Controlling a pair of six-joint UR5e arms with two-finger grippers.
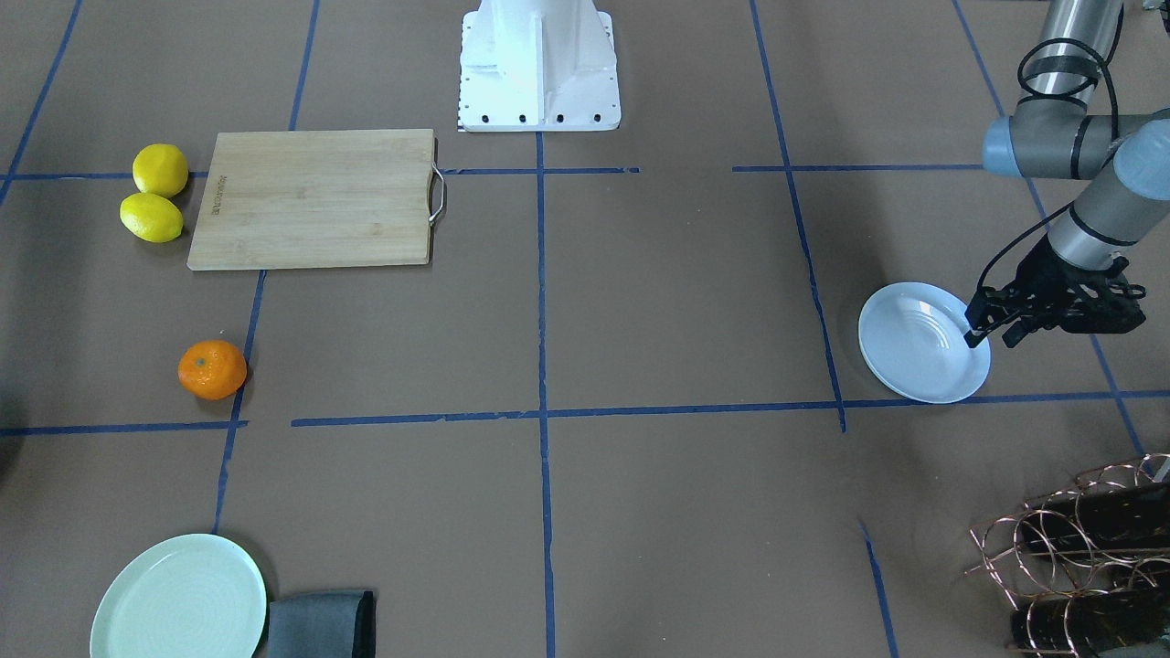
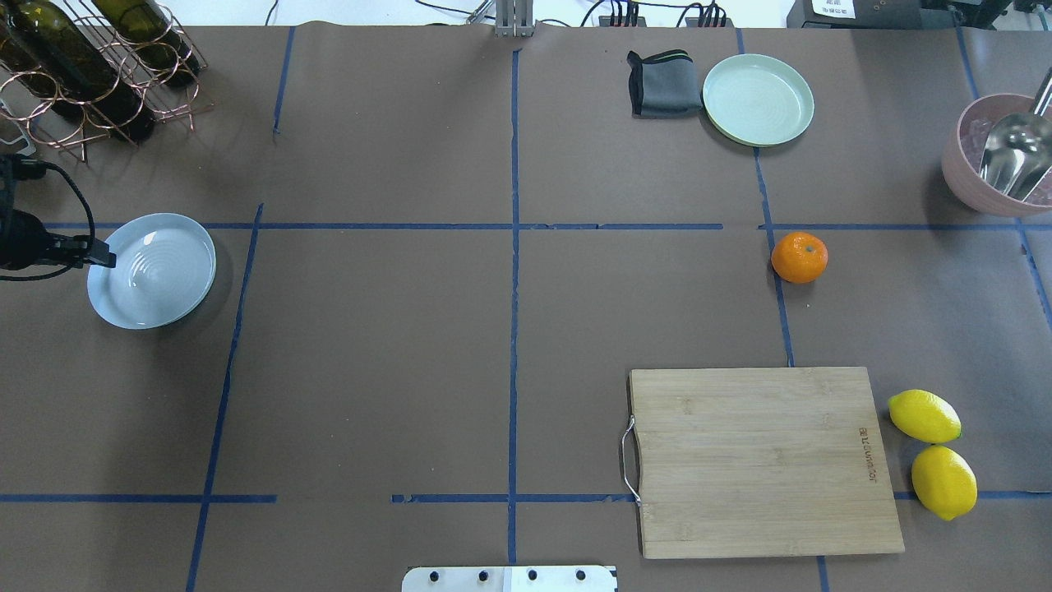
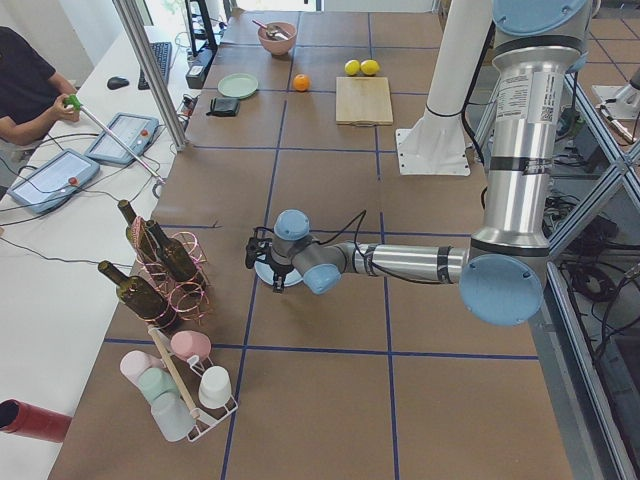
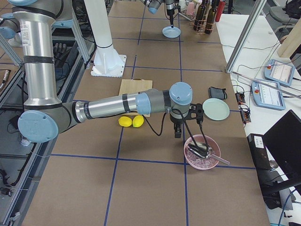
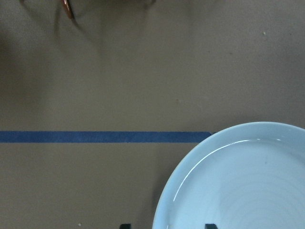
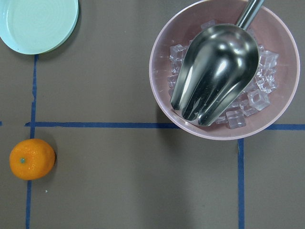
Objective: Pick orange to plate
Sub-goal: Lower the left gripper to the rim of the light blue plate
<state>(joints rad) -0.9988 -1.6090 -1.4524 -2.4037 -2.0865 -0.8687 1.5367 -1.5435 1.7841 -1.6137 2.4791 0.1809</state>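
Observation:
My left gripper should grab the white plate by its rim (image 1: 971,334) next, so that the plate comes within reach for the orange (image 1: 212,369).
The orange (image 2: 799,256) lies alone on the brown table, right of centre in the overhead view, and shows low left in the right wrist view as the orange (image 6: 31,159). The white-bluish plate (image 2: 156,275) sits far off at the table's left end. My left gripper (image 1: 992,336) is at that plate's (image 1: 914,352) rim, open, its two fingertips (image 5: 125,225) standing either side of the rim. My right gripper (image 4: 178,134) hangs above the table between the orange and a pink bowl; it shows only in the right side view, and is open.
A pink bowl (image 6: 224,71) of ice with a metal scoop stands at the right end. A mint-green plate (image 2: 758,99) and grey cloth (image 2: 662,82) sit at the far edge. Nearer are a cutting board (image 2: 764,460) and two lemons (image 2: 924,415). A wine rack (image 2: 90,66) stands behind the white plate.

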